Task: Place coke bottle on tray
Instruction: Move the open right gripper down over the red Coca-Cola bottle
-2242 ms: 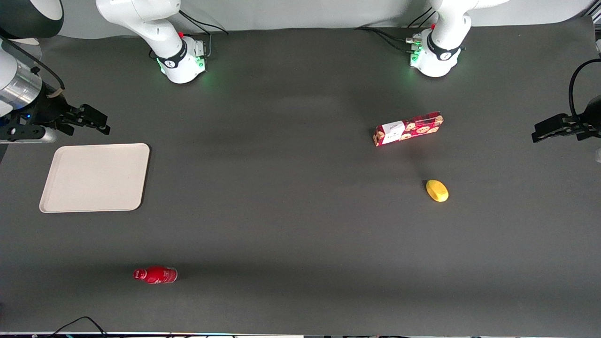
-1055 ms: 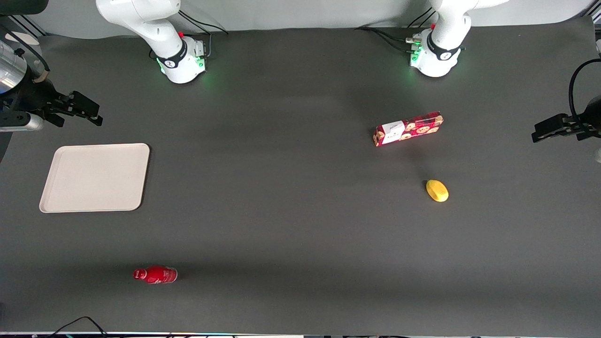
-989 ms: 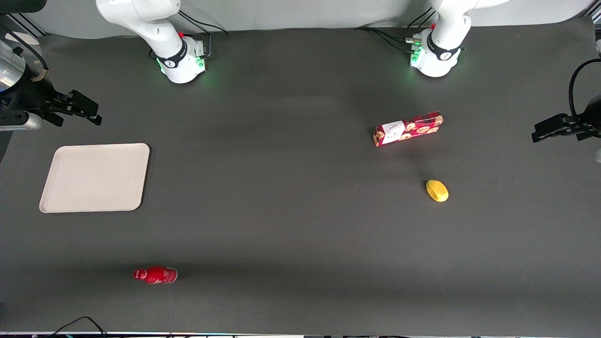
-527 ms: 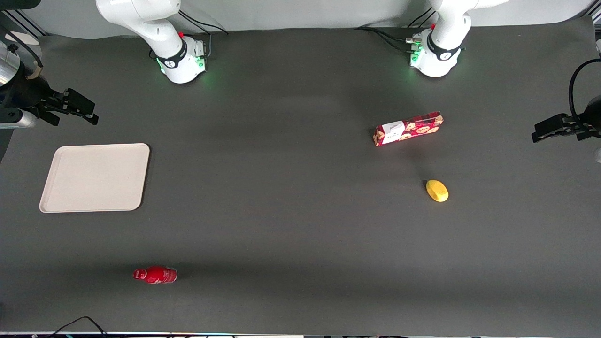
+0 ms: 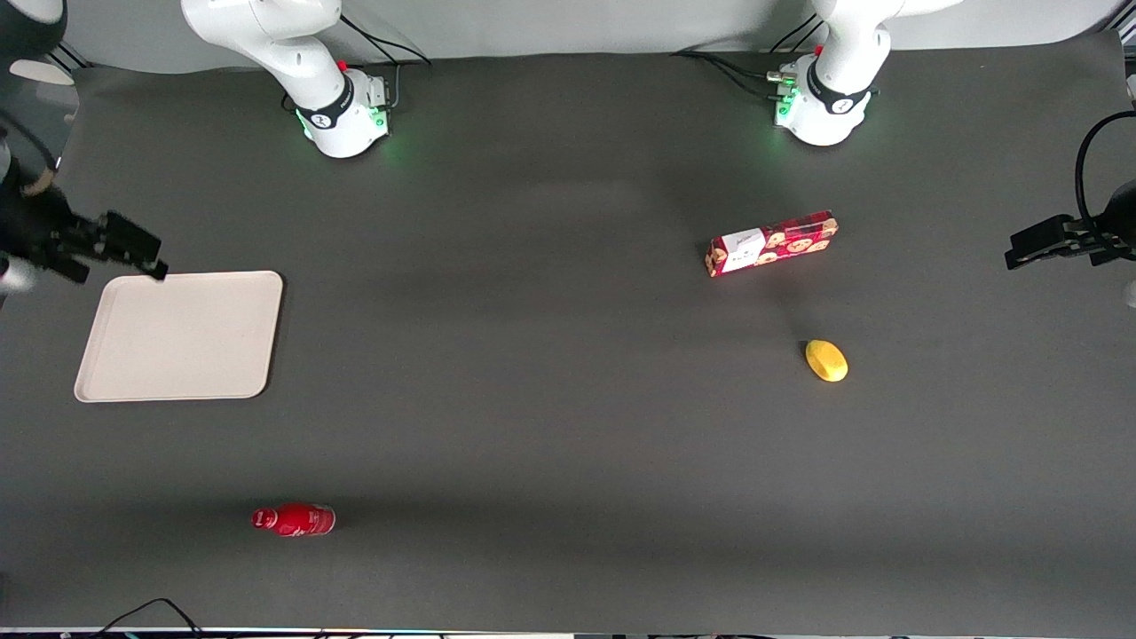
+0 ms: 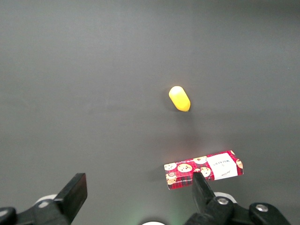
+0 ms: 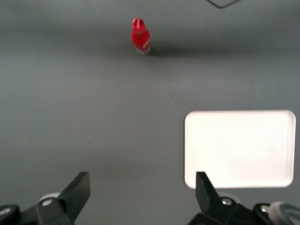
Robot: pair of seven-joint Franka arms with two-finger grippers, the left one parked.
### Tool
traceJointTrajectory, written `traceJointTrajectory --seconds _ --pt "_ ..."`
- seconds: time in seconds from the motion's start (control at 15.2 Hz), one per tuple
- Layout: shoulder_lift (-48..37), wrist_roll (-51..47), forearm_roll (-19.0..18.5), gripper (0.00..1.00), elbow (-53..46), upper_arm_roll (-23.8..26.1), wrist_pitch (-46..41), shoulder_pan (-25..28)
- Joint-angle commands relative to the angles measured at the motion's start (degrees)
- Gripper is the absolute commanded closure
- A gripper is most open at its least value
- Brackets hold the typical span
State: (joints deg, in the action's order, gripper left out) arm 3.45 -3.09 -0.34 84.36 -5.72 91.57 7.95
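My right gripper grabs the red coke bottle by its end with the cap (image 5: 265, 518) next, to set it on the tray (image 5: 177, 335).
The small red coke bottle (image 5: 294, 519) lies on its side on the dark table, near the front camera, at the working arm's end; it also shows in the right wrist view (image 7: 140, 36). The cream-beige tray (image 5: 177, 335) lies flat and holds nothing, farther from the camera than the bottle; it also shows in the right wrist view (image 7: 240, 148). My right gripper (image 5: 133, 251) hangs open and empty above the tray's corner that is farthest from the camera, well away from the bottle. Its jaws stand wide apart in the right wrist view (image 7: 140, 197).
A red cookie box (image 5: 772, 242) and a yellow lemon-like object (image 5: 826, 360) lie toward the parked arm's end of the table. Both arm bases (image 5: 342, 115) stand at the table's edge farthest from the camera. Cables lie at the table's near edge.
My right gripper has moved nearer to the camera and now hangs over the tray's corner. The bottle, tray and other objects have not moved.
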Motion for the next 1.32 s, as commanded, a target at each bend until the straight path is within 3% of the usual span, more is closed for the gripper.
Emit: traceJointTrajectory --seconds 0.0,0.59,0.86,1.25 --pt "17.17 2.74 -0.63 0.0 -18.24 -1.22 -0.26 -0.22" --pt "30.03 1.69 0.25 0.0 -20.91 -2.54 22.04 0.4" --pt "35.66 1.69 5.86 0.0 -19.86 -2.37 32.68 0.58" --pt "39.26 1.69 7.28 0.0 -16.69 -2.1 38.85 0.58"
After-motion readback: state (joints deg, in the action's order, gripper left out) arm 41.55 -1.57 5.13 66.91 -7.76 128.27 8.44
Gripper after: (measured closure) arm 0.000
